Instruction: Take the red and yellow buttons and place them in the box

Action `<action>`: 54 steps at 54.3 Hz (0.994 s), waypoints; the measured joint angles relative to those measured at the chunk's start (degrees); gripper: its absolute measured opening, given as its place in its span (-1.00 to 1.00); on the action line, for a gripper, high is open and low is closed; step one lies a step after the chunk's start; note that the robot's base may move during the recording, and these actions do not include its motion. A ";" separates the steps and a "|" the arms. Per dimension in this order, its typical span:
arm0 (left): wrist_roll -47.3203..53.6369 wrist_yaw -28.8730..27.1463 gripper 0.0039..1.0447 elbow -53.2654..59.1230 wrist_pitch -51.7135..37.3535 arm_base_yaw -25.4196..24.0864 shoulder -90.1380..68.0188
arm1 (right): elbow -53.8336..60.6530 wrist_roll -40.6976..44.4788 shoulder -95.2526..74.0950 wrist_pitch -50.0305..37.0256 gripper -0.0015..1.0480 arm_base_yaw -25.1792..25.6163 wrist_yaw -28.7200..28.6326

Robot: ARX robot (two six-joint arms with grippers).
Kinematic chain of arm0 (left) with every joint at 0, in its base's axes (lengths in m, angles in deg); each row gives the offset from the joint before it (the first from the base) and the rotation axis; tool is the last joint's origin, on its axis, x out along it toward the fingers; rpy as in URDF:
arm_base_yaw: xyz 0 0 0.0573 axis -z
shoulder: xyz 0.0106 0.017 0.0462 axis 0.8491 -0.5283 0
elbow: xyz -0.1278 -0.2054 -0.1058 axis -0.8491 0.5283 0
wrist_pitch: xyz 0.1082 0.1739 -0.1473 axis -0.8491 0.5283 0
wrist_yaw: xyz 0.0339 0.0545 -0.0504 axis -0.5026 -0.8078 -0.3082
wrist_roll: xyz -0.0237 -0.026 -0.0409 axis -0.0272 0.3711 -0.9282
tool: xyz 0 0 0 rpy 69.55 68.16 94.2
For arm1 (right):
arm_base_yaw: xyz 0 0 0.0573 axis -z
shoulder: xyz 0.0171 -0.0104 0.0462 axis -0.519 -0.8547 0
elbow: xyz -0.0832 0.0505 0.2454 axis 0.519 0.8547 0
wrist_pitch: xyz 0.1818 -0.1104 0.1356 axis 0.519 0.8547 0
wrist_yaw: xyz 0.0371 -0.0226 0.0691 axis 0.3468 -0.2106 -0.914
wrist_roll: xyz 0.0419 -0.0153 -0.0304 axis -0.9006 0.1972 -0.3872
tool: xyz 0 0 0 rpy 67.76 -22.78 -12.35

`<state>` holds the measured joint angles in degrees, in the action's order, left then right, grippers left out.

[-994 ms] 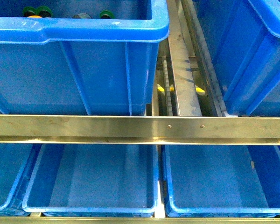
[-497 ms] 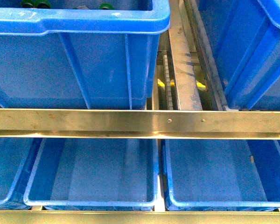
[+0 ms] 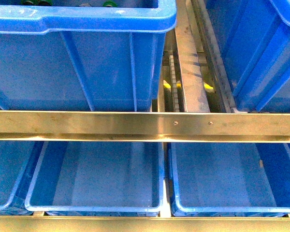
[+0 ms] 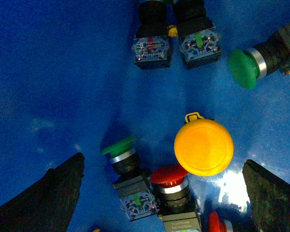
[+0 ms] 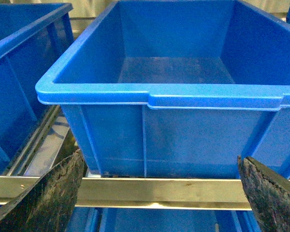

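Note:
The yellow button has to go in the box. I will grab it next by its round yellow cap [image 4: 203,146] with my left gripper.
In the left wrist view my left gripper [image 4: 164,193] hangs open over a blue bin floor [image 4: 58,87]. Between its dark fingers [image 4: 53,198] lie a large yellow button [image 4: 203,147], a red button [image 4: 169,176] on a black switch body, and a green button [image 4: 119,146]. The edge of a second red button [image 4: 213,223] peeks in beside them. In the right wrist view my right gripper [image 5: 162,193] is open, facing an empty blue box [image 5: 179,72] on the steel rack, with nothing between its fingers [image 5: 48,198].
More switch blocks [image 4: 151,48] and a green mushroom button [image 4: 243,68] lie farther off in the bin. The front view shows a steel rail [image 3: 145,125], an upper blue bin [image 3: 77,58] and lower blue bins [image 3: 94,183]; neither arm appears there.
The front view has shifted slightly: the upper bin's rim and the steel rail sit higher in the picture, and the green pieces at the bin's top edge have almost left the view.

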<state>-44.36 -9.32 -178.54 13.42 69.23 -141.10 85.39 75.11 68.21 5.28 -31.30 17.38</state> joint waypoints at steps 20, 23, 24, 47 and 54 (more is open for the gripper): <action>-0.02 2.10 0.85 0.00 -1.75 0.26 -1.46 | 0.00 0.00 0.00 0.00 0.86 0.00 0.00; -0.04 1.90 0.85 0.00 -1.75 0.26 -1.75 | 0.00 0.00 0.00 0.00 0.86 0.00 0.00; -0.04 1.84 0.85 0.00 -1.75 0.26 -1.81 | 0.00 0.00 0.00 0.00 0.86 0.00 -0.02; -0.28 1.33 0.85 0.00 -2.45 0.26 -3.56 | 0.00 0.02 0.00 0.00 0.86 0.00 0.00; -0.22 1.25 0.85 -0.04 -3.02 0.44 -4.50 | 0.00 0.02 0.00 0.00 0.86 0.00 0.00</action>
<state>-44.58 -8.07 -178.59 10.41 69.66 -145.60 85.39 75.14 68.21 5.28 -31.30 17.38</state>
